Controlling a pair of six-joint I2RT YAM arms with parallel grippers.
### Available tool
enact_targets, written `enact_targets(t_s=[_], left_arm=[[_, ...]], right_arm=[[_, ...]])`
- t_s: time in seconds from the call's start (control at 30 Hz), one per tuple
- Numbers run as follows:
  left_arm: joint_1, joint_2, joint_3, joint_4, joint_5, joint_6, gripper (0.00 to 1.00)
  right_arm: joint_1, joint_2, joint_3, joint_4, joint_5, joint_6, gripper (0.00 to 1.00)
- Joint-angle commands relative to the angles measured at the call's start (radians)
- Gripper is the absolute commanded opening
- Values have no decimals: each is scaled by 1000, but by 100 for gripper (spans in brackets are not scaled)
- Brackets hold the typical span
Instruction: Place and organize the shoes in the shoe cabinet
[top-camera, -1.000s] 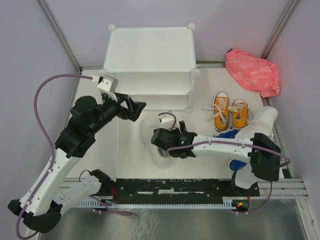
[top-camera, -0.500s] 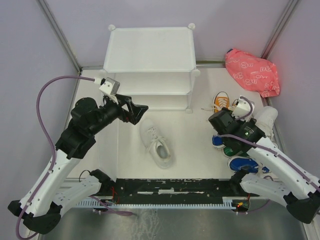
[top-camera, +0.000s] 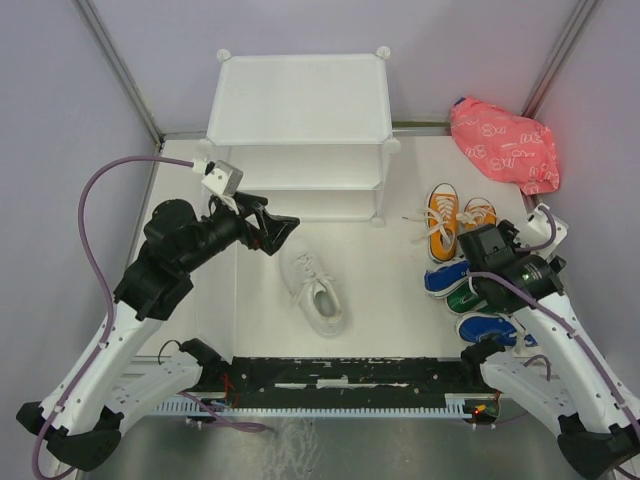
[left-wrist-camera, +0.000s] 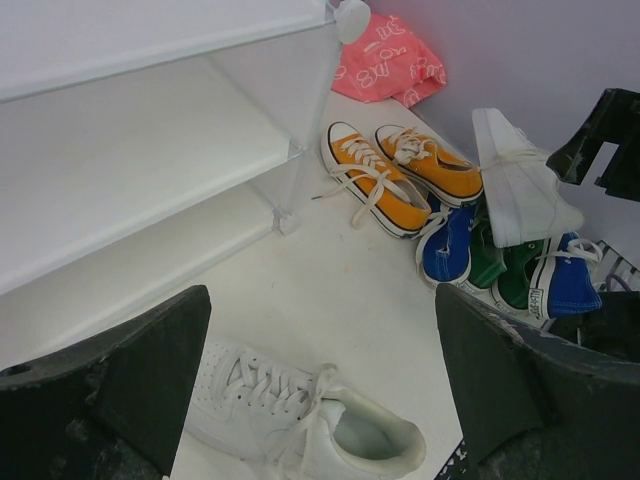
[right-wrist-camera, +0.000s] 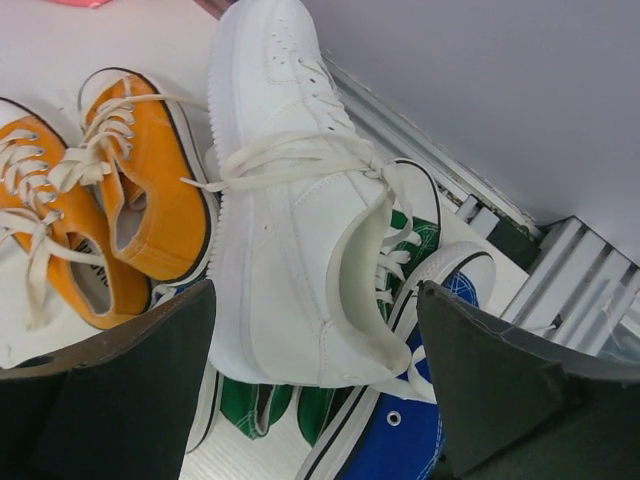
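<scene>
Next, my right gripper grabs the tilted white shoe by its collar (right-wrist-camera: 338, 275), so the shoe's sole stays free to stand flat beside its mate.
The white shoe cabinet (top-camera: 300, 100) stands at the back, and its shelves (left-wrist-camera: 150, 150) show bare in the left wrist view. One white shoe (top-camera: 315, 290) (left-wrist-camera: 300, 420) lies on the table in front of it. My left gripper (top-camera: 277, 228) (left-wrist-camera: 325, 340) hovers open above that shoe. Another white shoe (right-wrist-camera: 290, 230) (left-wrist-camera: 520, 190) lies tilted on the pile of blue shoes (top-camera: 445, 277) and green shoes (right-wrist-camera: 250, 405) at the right. My right gripper (top-camera: 487, 248) (right-wrist-camera: 315, 330) hangs open over it, one finger on each side. Two orange shoes (top-camera: 442, 218) sit beside the pile.
A pink patterned bag (top-camera: 503, 143) lies at the back right corner. Grey walls close in both sides, and a metal rail (right-wrist-camera: 590, 290) runs along the right edge next to the shoe pile. A black strip (top-camera: 350, 372) lines the near edge.
My right arm has swung from the white shoe at the table's centre over to the pile at the right. That shoe stays on the table. The left gripper has barely moved.
</scene>
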Motion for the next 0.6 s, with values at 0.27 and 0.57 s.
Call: enact_targets(t_s=[0.27,0.57], left_arm=[[-4,-16,-20,62,20,-9,99],[-3,10,-22,61,11,-8,99]], right_arm=[[-359,45,-200,355,-353,-260,87],[-467,56,-306,514,-546,-340,76]])
